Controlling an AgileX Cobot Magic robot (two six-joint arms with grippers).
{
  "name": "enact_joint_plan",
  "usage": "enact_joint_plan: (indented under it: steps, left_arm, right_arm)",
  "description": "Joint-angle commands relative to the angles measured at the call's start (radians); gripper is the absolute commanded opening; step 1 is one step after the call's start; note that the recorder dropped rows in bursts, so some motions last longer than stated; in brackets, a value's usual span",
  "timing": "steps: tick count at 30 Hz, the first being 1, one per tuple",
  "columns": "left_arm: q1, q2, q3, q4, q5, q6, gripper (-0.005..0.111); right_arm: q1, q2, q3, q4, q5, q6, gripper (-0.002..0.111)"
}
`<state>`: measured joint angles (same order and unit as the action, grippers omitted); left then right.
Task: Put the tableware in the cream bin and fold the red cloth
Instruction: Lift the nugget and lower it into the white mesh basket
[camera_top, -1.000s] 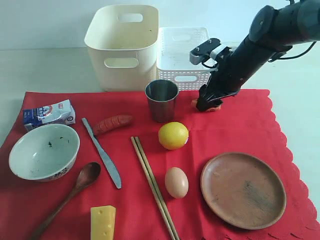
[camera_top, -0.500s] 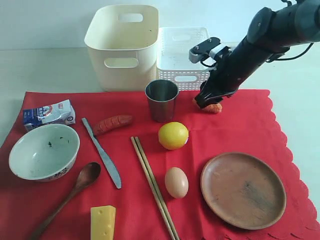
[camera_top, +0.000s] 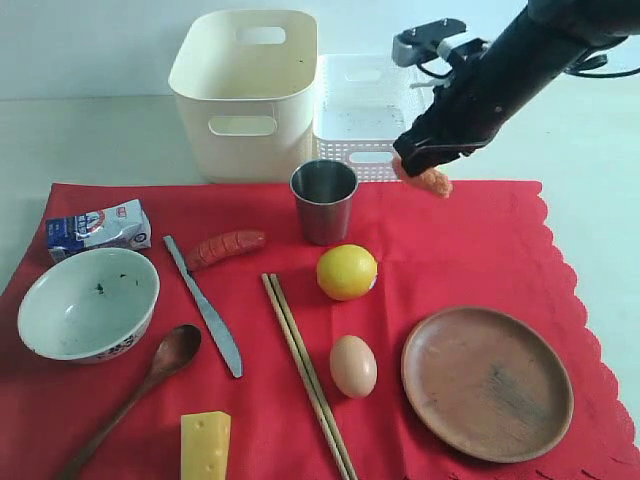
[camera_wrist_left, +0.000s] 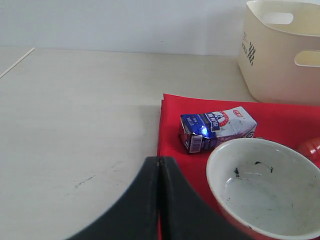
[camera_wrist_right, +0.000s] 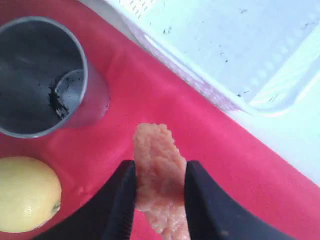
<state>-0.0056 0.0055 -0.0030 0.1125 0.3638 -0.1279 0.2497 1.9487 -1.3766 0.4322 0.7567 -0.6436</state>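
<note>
The orange food piece (camera_top: 425, 178) is hanging over the red cloth, short of the white basket (camera_top: 368, 110). My right gripper should move the food piece toward the basket before letting it go.
The red cloth (camera_top: 470, 260) carries the white bowl (camera_top: 88, 303), knife (camera_top: 205, 308), wooden spoon (camera_top: 150, 380), chopsticks (camera_top: 305, 370), steel cup (camera_top: 323, 200) and wooden plate (camera_top: 487, 382). Behind it stands the cream bin (camera_top: 245, 95). My right gripper (camera_top: 425, 170) hangs above the cloth's far edge, right of the cup, shut on a pinkish-orange food piece (camera_wrist_right: 155, 155). Off the cloth's left edge, near the bowl (camera_wrist_left: 265, 190), my left gripper (camera_wrist_left: 159, 165) is shut with nothing in it.
A white lattice basket (camera_top: 365, 105) stands just behind my right gripper, beside the cream bin. A sausage (camera_top: 225, 247), lemon (camera_top: 347, 271), egg (camera_top: 353, 365), cheese wedge (camera_top: 206, 445) and milk carton (camera_top: 97, 227) lie on the cloth among the tableware.
My right gripper closed on the pinkish-orange food piece and lifted it off the cloth, rising toward the white basket. Everything else stayed put.
</note>
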Motion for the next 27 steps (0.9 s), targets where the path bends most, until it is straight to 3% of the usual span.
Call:
enact_joint_plan:
  steps: [1, 13, 27]
  left_arm:
    - [-0.005, -0.006, 0.003, -0.002, -0.019, 0.003, 0.0]
    - [-0.005, -0.006, 0.003, -0.002, -0.017, 0.001, 0.0]
    - [-0.005, -0.006, 0.003, -0.002, -0.017, 0.001, 0.0]
  right_arm:
    - [0.001, -0.081, 0.002, 0.01, 0.023, 0.038, 0.0]
    - [0.001, -0.155, -0.063, 0.14, 0.023, 0.114, 0.0]
    - [0.001, 0.081, -0.32, 0.145, -0.017, 0.15, 0.0]
